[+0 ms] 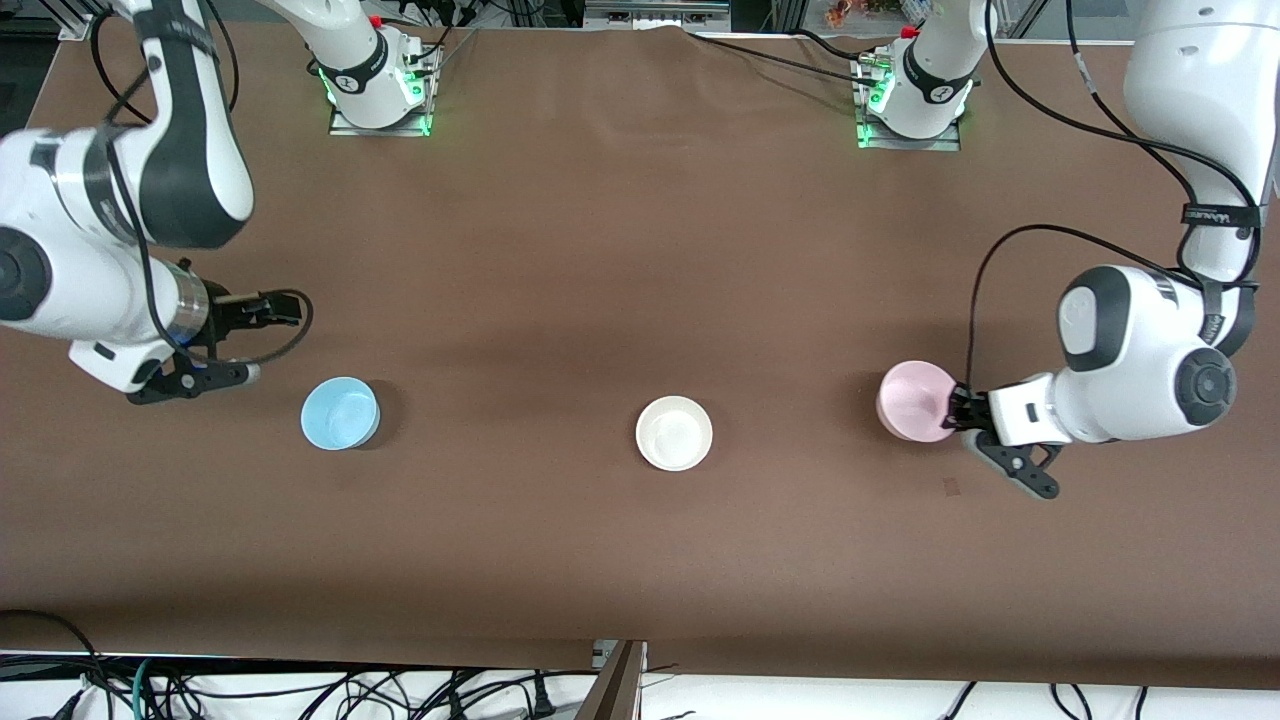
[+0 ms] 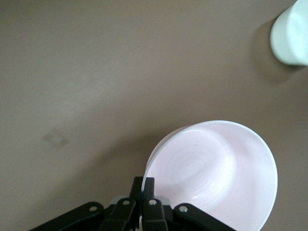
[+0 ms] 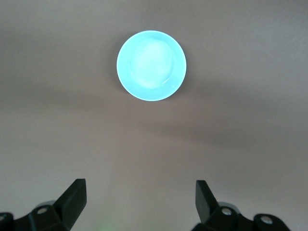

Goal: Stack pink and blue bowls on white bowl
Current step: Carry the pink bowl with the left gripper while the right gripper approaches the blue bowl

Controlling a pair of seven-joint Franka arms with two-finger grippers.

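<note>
The blue bowl needs to be stacked on the white bowl (image 1: 674, 432). I should grab the blue bowl by its rim (image 1: 314, 390) next with my right gripper.
The pink bowl (image 1: 915, 400) (image 2: 216, 178) is toward the left arm's end of the table and tilts, its rim pinched by my left gripper (image 1: 958, 405) (image 2: 143, 182), which is shut on it. The white bowl (image 1: 674, 432) (image 2: 291, 36) sits upright in the middle of the table, apart from both grippers. Toward the right arm's end, the blue bowl (image 1: 340, 413) (image 3: 151, 65) stands upright on the cloth. My right gripper (image 1: 265, 342) (image 3: 139, 190) hovers open beside the blue bowl, not touching it, with nothing between its fingers.
A brown cloth (image 1: 620, 250) covers the table. A small patch mark (image 1: 951, 487) (image 2: 55, 139) lies on it near the left gripper. The two arm bases (image 1: 380, 90) (image 1: 910, 100) stand at the table's edge farthest from the front camera. Cables (image 1: 300, 690) hang below the near edge.
</note>
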